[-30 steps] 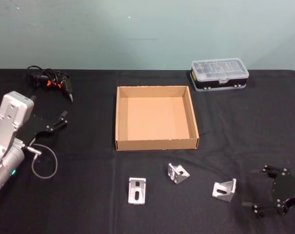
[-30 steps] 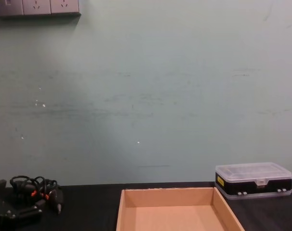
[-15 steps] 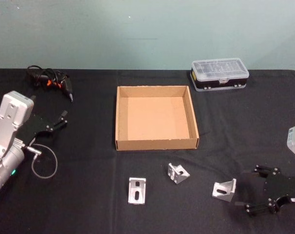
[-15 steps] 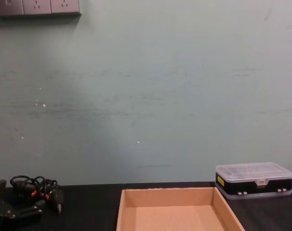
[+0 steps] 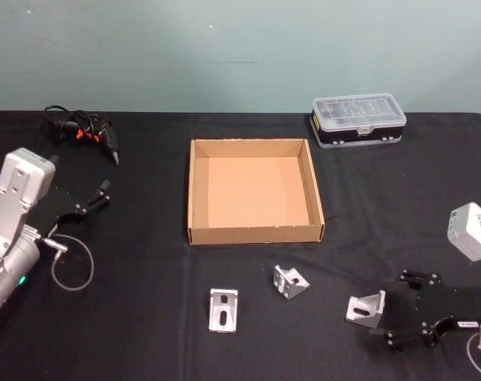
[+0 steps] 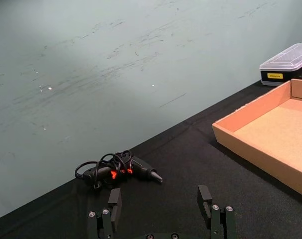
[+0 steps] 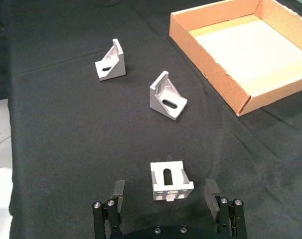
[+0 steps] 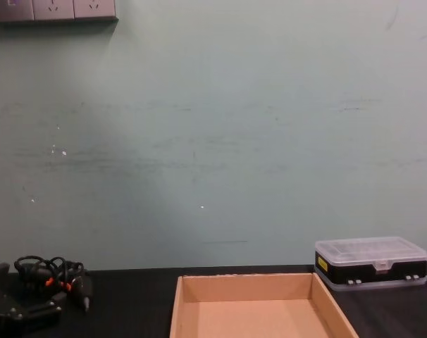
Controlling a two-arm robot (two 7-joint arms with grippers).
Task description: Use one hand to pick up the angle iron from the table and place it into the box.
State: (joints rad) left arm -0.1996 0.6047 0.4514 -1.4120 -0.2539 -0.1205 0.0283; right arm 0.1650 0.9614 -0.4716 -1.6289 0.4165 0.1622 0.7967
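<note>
The angle iron is beside my right gripper, which will next grab it by the iron's two sides to place it into the tan box (image 8: 252, 310) (image 7: 258, 55).
Three silver angle irons lie on the black table (image 5: 145, 317) in front of the box (image 5: 256, 234): a left one (image 5: 223, 309), a middle one (image 5: 290, 282) and a right one (image 5: 366, 309). My right gripper (image 5: 393, 309) is open, low over the table, right beside the right angle iron. In the right wrist view that angle iron (image 7: 171, 181) sits partly between the spread fingers of the right gripper (image 7: 164, 191), untouched. The tan box is empty. At the table's left side my left gripper (image 5: 94, 198) is parked and open (image 6: 159, 196).
A black case with a clear lid (image 5: 357, 121) stands behind the box at the right. A black and orange glue gun with its cord (image 5: 82, 131) lies at the back left. A thin cable loop (image 5: 72, 270) lies by the left arm.
My right gripper has slid left across the table toward the right angle iron, and more of its silver arm now shows. The left arm and the angle irons have not moved.
</note>
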